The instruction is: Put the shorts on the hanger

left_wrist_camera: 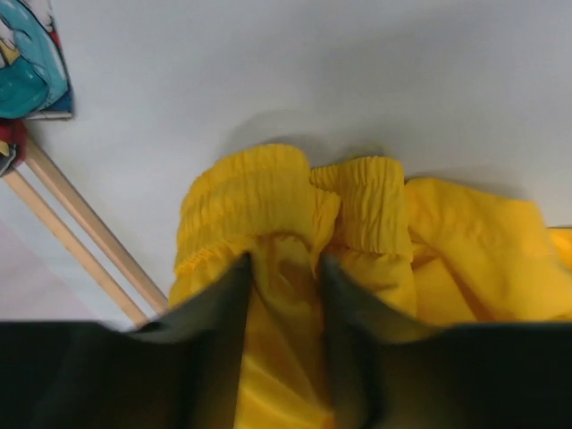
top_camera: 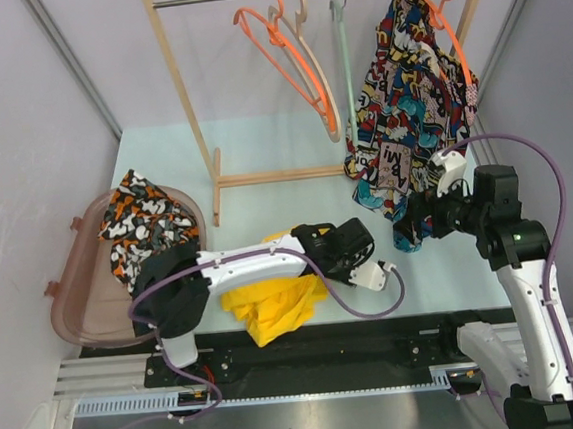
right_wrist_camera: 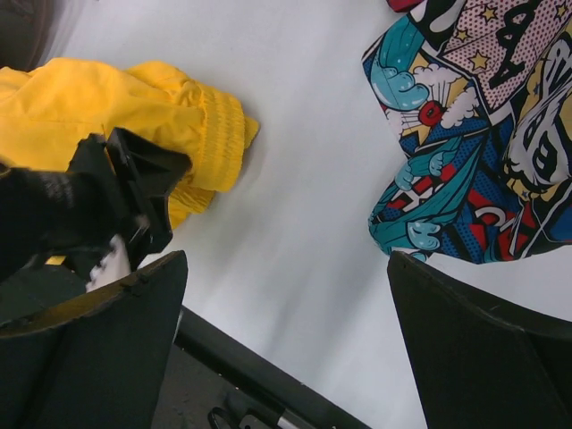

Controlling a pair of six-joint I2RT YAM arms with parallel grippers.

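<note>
My right gripper needs to pick up the yellow shorts by the waistband's edge [right_wrist_camera: 230, 138] next, so my left gripper can spread the waistband for the hanger.
The yellow shorts [top_camera: 273, 311] lie bunched on the table near its front edge. My left gripper [top_camera: 305, 241] reaches across them and is shut on a fold of yellow fabric just below the elastic waistband [left_wrist_camera: 286, 295]; the waistband [left_wrist_camera: 268, 192] lies crumpled ahead of the fingers. The shorts also show in the right wrist view [right_wrist_camera: 107, 107]. The pale mint-green hanger [top_camera: 343, 54] hangs empty on the rail at the back. My right gripper [top_camera: 420, 225] is open and empty [right_wrist_camera: 286, 304], hovering over the table beside the hanging comic-print garment.
A wooden rack [top_camera: 184, 93] stands at the back with orange hangers [top_camera: 277, 45], a beige hanger [top_camera: 313, 62] and the comic-print garment [top_camera: 411, 93]. A brown basket [top_camera: 79, 313] with a patterned cloth [top_camera: 142, 222] sits at the left. The rack's foot [left_wrist_camera: 80, 241] is near my left gripper.
</note>
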